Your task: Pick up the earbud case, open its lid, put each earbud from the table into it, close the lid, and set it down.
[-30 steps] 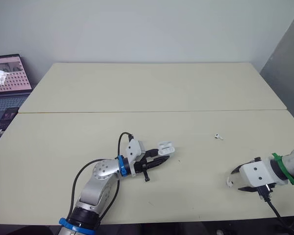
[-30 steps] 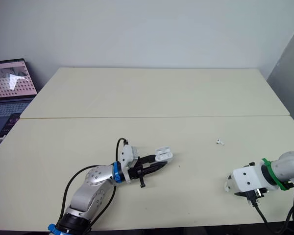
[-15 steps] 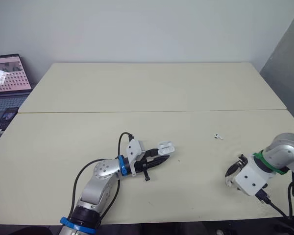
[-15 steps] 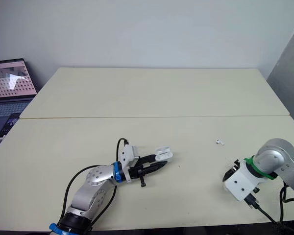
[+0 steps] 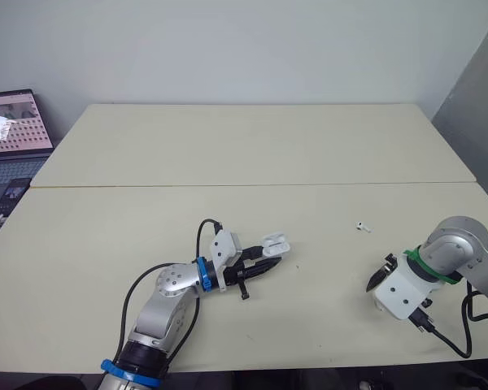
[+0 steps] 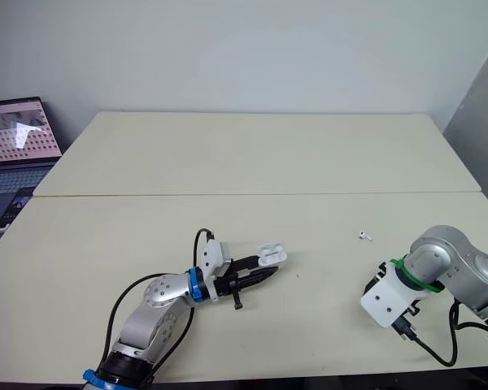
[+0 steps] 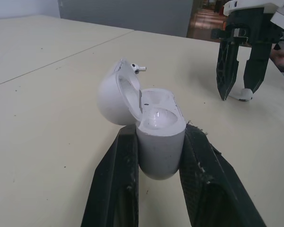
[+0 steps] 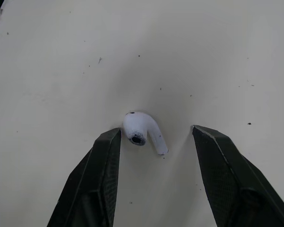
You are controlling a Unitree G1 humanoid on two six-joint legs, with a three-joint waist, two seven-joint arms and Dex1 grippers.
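Observation:
I should next pick up the white earbud by its rounded head with my right gripper, and then I can put the earbud into the open case.
The white earbud case has its lid tilted open, and my left gripper is shut on its base, low over the table's front middle. Both of its sockets look empty. One white earbud lies on the table between the fingers of my right gripper, which is open and points down at it, touching neither side. The left wrist view shows that right gripper straddling the earbud. A second earbud lies farther back, between the two grippers.
A cream table made of two joined tops fills the scene. An open laptop stands off the table's left edge. A grey wall panel rises at the right.
My right arm has swung in from the front right edge and turned its wrist, so the gripper now points down over the near earbud. The left gripper and case have not moved.

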